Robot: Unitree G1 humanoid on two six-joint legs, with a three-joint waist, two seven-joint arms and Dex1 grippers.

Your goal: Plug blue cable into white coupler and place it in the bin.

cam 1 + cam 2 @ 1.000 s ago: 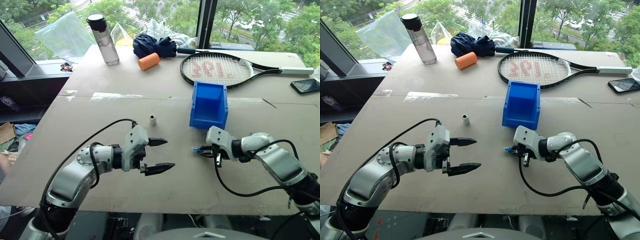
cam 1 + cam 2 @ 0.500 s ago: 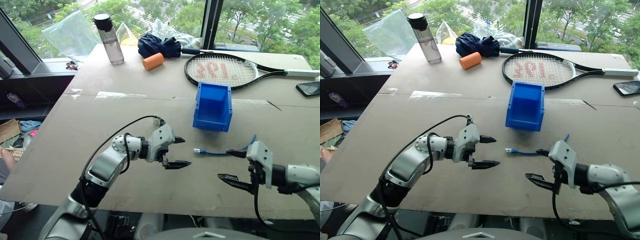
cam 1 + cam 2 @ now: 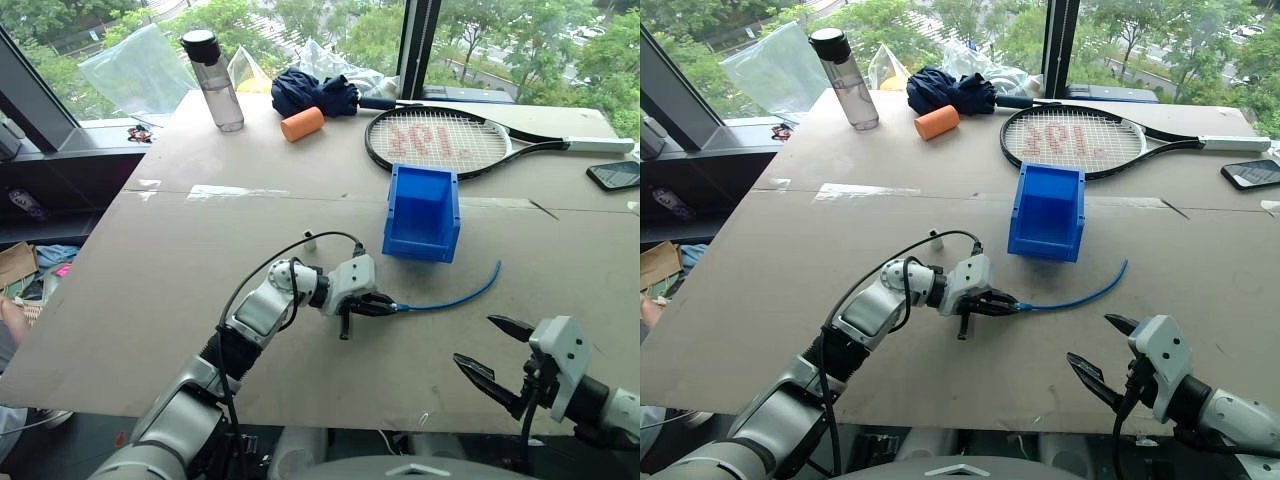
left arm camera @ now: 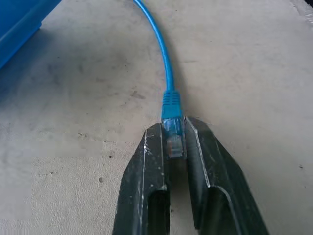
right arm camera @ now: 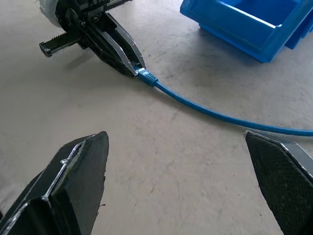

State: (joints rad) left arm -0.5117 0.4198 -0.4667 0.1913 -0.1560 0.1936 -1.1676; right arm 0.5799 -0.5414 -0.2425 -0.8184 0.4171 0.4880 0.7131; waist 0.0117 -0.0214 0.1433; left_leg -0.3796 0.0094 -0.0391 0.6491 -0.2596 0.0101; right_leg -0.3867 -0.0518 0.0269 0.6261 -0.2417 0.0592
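My right gripper grabs the blue cable by the ribbed boot (image 3: 402, 307) (image 5: 147, 77) next, which sticks out beside my left gripper's fingers, since they cover the clear plug.
The blue cable (image 3: 450, 298) lies in a shallow curve on the table in front of the bin (image 3: 422, 212). My left gripper (image 3: 385, 307) is shut on its clear plug (image 4: 173, 137), fingers low over the table and pointing right. The white coupler (image 3: 310, 241) stands by itself just behind my left forearm. My right gripper (image 3: 480, 343) hangs open and empty near the table's front edge, to the right of the cable. In the right wrist view the left gripper (image 5: 132, 68) pinches the cable's end, with the bin (image 5: 249, 29) beyond.
At the back of the table lie a tennis racket (image 3: 450, 140), a water bottle (image 3: 212, 80), an orange cylinder (image 3: 299, 123), a dark blue bundle (image 3: 310, 90) and a phone (image 3: 612, 175). The table's front edge runs close under my right gripper.
My right gripper let go of the cable's plug, opened and drew back toward the front edge. My left gripper reached right to the plug and shut on it.
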